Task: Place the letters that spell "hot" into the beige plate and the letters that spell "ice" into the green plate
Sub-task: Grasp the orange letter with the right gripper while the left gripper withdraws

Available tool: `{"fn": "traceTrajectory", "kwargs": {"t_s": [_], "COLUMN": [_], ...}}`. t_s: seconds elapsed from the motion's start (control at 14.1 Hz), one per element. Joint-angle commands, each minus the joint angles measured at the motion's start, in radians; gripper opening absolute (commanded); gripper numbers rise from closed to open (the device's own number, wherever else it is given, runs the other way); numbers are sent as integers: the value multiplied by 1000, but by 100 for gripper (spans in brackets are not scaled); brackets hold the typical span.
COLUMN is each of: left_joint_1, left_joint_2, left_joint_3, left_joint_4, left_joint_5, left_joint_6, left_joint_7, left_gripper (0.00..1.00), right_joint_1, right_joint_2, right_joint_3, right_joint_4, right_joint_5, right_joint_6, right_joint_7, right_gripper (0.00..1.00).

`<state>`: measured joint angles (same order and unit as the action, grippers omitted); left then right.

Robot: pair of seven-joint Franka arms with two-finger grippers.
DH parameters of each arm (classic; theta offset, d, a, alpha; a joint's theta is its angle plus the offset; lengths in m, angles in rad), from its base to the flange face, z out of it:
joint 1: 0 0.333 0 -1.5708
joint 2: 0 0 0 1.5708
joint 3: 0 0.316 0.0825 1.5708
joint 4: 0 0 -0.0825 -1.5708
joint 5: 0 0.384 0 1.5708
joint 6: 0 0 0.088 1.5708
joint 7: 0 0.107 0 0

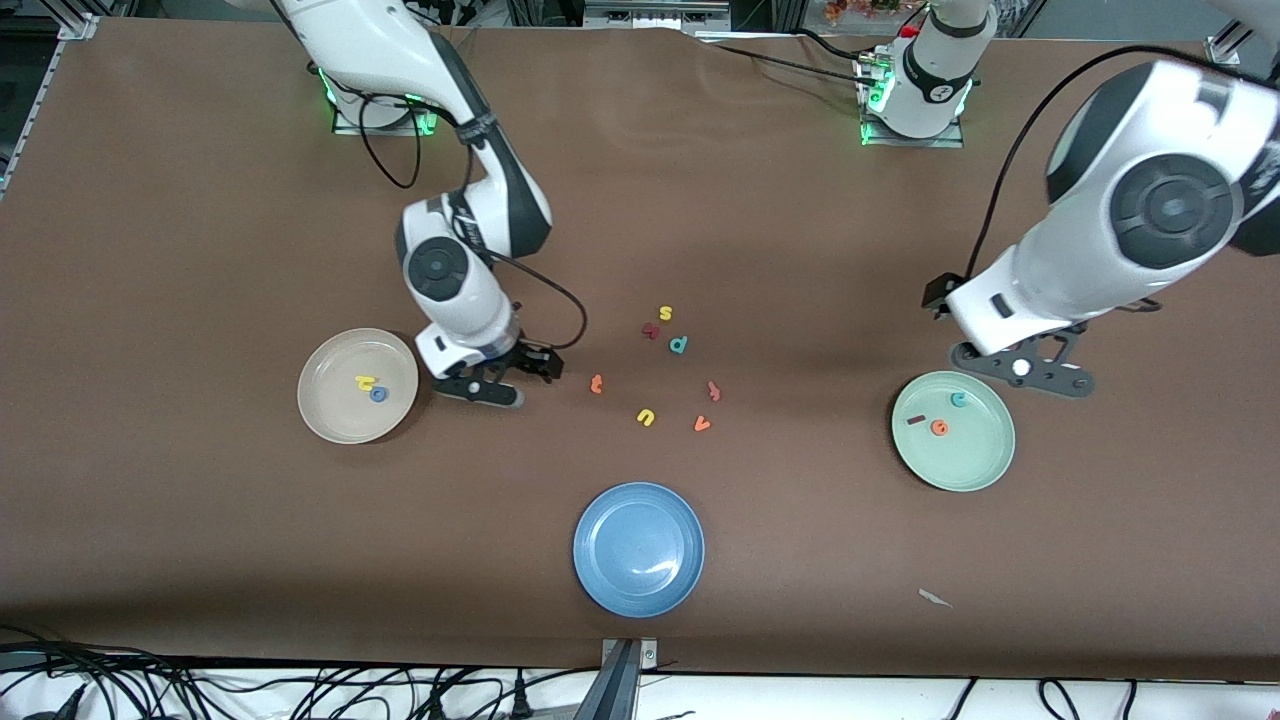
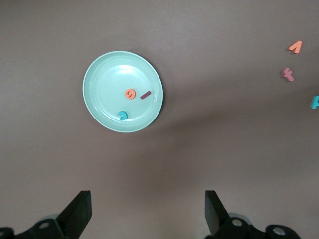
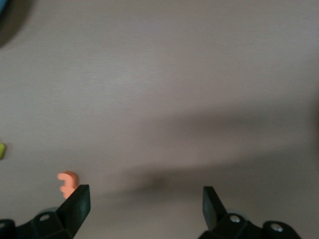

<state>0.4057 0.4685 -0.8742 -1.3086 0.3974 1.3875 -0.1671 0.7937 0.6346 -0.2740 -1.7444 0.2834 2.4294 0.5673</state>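
My right gripper grabs the orange t by its stem at the crossbar [image 1: 596, 384] next, to finish "hot" in the beige plate [image 1: 335, 405].
The beige plate [image 1: 335, 405] holds the yellow h [image 1: 365, 381] and the blue o [image 1: 378, 394]. The orange t [image 1: 597, 383] [image 3: 67, 182] lies on the table toward the middle. My right gripper [image 1: 505, 382] [image 3: 147, 209] hangs open and empty over the table between that plate and the t. The green plate [image 1: 975, 455] [image 2: 107, 79] holds the dark red i [image 1: 914, 420] [image 2: 145, 95], the orange e [image 1: 939, 427] [image 2: 130, 93] and the teal c [image 1: 959, 399] [image 2: 122, 115]. Beside that plate's rim, my left gripper [image 1: 1025, 370] [image 2: 148, 214] is open and empty over the table.
Loose letters lie mid-table: yellow s [image 1: 665, 313], a dark red one [image 1: 650, 330], teal p [image 1: 678, 344], a red f-like one [image 1: 714, 390], yellow u [image 1: 645, 416], orange v [image 1: 702, 424]. A blue plate [image 1: 638, 548] sits nearer the front camera, a paper scrap [image 1: 935, 598] near the table edge.
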Motion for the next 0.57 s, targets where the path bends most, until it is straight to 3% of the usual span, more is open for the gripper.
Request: {"fn": "traceTrajectory", "kwargs": {"t_s": [0.0,0.14,0.28,0.43,0.5], "left_joint_1": [2,-34,-41,-76,-102], "left_joint_2": [-23,-112,-114,-154,-175], "left_joint_3": [0,64,92,168,243], "left_joint_4": [49,20,37,19,-1], "left_joint_5": [-31,-55,-94,-106,-138], "left_joint_6": [-50,-32,-24,14,116], "left_joint_7": [8,8,20,15,15], "left_gripper": [100,100,100,100,100], "right_joint_1": [38,53,64,64,65], "right_joint_2": [101,146,192,209,211], "right_joint_3": [-10,-10,-10,-10,-10], "right_joint_4": [143,215,261,264,264], "right_joint_5": [16,8,10,13,14], "right_joint_6": [-58,-104,-110,-111,-112], "right_joint_7": [38,122,181,212,216], "right_gripper": [100,100,99,99,98]}}
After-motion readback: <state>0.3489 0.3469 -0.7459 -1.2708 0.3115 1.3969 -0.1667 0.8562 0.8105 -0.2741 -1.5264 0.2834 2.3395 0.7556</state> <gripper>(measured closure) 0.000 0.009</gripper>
